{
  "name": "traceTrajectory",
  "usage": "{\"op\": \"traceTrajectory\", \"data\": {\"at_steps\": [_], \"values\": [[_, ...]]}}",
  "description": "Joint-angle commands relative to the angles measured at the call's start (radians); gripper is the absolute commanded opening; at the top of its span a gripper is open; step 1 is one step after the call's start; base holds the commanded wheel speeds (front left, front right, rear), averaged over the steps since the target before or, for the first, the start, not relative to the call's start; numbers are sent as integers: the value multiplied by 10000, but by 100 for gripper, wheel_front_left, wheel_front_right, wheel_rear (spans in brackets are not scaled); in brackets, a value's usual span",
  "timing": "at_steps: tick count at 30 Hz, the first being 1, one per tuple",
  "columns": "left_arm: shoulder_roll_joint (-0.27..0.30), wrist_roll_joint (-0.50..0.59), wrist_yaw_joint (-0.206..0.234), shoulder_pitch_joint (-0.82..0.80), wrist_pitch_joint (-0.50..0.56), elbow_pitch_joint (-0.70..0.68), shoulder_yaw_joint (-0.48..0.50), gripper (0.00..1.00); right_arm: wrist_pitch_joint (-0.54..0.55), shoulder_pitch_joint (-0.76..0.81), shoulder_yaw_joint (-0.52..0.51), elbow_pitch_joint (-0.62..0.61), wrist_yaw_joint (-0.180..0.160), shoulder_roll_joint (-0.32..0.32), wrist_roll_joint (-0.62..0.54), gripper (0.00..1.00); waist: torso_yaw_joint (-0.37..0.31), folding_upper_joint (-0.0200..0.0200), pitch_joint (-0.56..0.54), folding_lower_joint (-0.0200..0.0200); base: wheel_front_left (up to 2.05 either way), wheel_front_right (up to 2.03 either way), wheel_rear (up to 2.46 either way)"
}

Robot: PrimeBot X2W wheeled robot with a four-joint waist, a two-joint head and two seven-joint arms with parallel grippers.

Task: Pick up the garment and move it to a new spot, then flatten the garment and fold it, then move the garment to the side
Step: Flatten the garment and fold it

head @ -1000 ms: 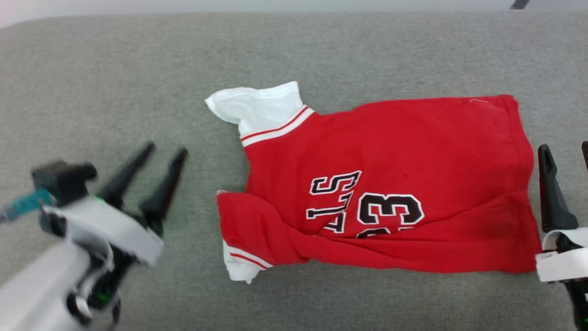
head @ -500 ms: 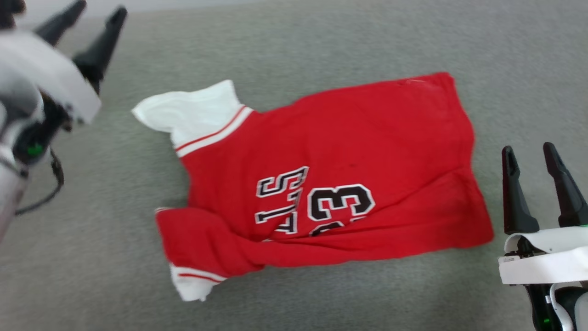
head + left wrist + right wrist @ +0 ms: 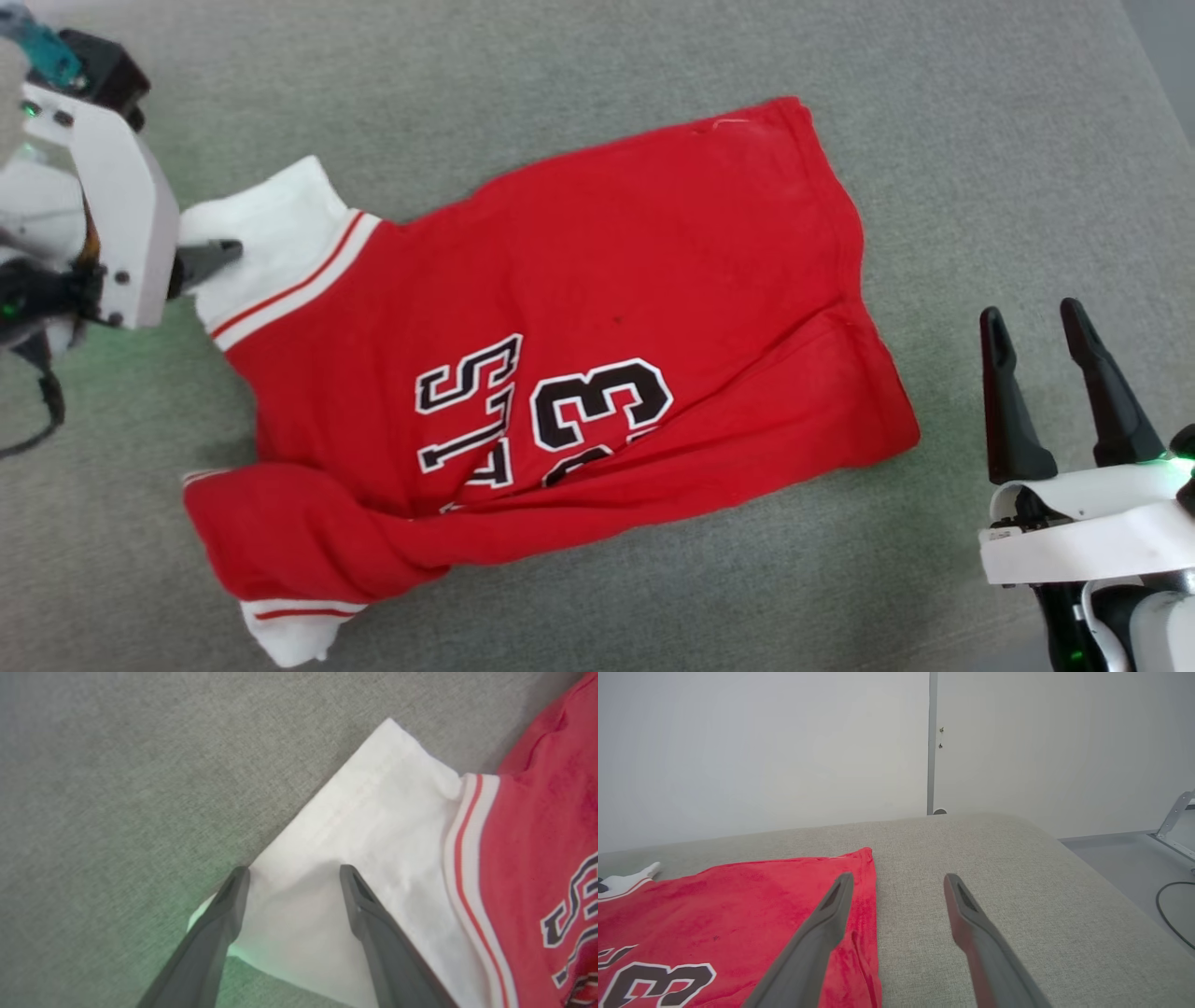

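Observation:
The robot's right gripper should next grab the garment by its raised hem corner [image 3: 791, 107], because the red cloth [image 3: 683, 213] next to the hem corner is lying flat on the cushion.
The garment [image 3: 560, 308], a red jersey with a black "23" and lettering, lies spread on the grey cushion, its lower edge folded over. Its upper white sleeve [image 3: 271, 219] points left, and a second white cuff [image 3: 289, 635] pokes out at the bottom left. My left gripper [image 3: 210, 257] hovers open over the upper sleeve; in the left wrist view the gripper [image 3: 294, 872] straddles the white sleeve [image 3: 373, 826] near its corner. My right gripper [image 3: 1033, 315] stands open to the right of the hem, apart from the cloth. In the right wrist view the gripper [image 3: 898, 877] is beside the garment [image 3: 738, 905].
The grey cushion [image 3: 560, 75] runs all around the garment. Its right edge drops to the floor [image 3: 1167, 56]. A pale wall [image 3: 761, 742] stands behind the cushion, and a black cable [image 3: 1171, 905] and a metal frame [image 3: 1176, 812] lie on the floor to the right.
The head camera has swung, shifting the whole picture. My left gripper has gone from beside the garment's lower left up to the upper white sleeve. The right gripper stays open by the hem.

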Motion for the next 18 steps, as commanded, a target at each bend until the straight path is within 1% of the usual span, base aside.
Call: {"op": "traceTrajectory", "data": {"at_steps": [1, 6, 11, 12, 13, 14, 15, 18], "values": [[107, 48, -19, -315, -16, -87, -64, 100, -37, -132, 61, 7, -11, 37, 125, 100, -130, -1, 151, 0, 0, 0, 0], [227, -176, -20, -460, -113, -178, -624, 100, 6, -253, 244, 3, -11, 21, 89, 100, -205, -1, 305, 0, 0, 0, 0], [212, -297, -21, -524, -217, -195, -1172, 100, 259, -421, 359, -95, -11, -107, 127, 100, -91, -1, 412, 0, 0, 0, 0], [183, -266, -21, -536, -303, -204, -1246, 53, 362, -459, 397, -113, -11, -151, 164, 100, -52, -1, 426, 0, 0, 0, 0], [156, -289, -21, -521, -352, -264, -1322, 40, 464, -521, 439, -126, -11, -191, 187, 100, -13, -1, 440, 0, 0, 0, 0], [121, -428, -23, -514, -401, -306, -1379, 6, 580, -600, 476, -179, -11, -241, 183, 100, 33, -1, 462, 0, 0, 0, 0], [84, -563, -23, -516, -432, -328, -1415, 0, 706, -689, 511, -219, -11, -286, 196, 100, 78, -1, 489, 0, 0, 0, 0], [11, -581, -22, -662, -631, -411, -1525, 0, 1047, -901, 574, -338, -11, -459, 210, 100, 222, -1, 569, 0, 0, 0, 0]]}}
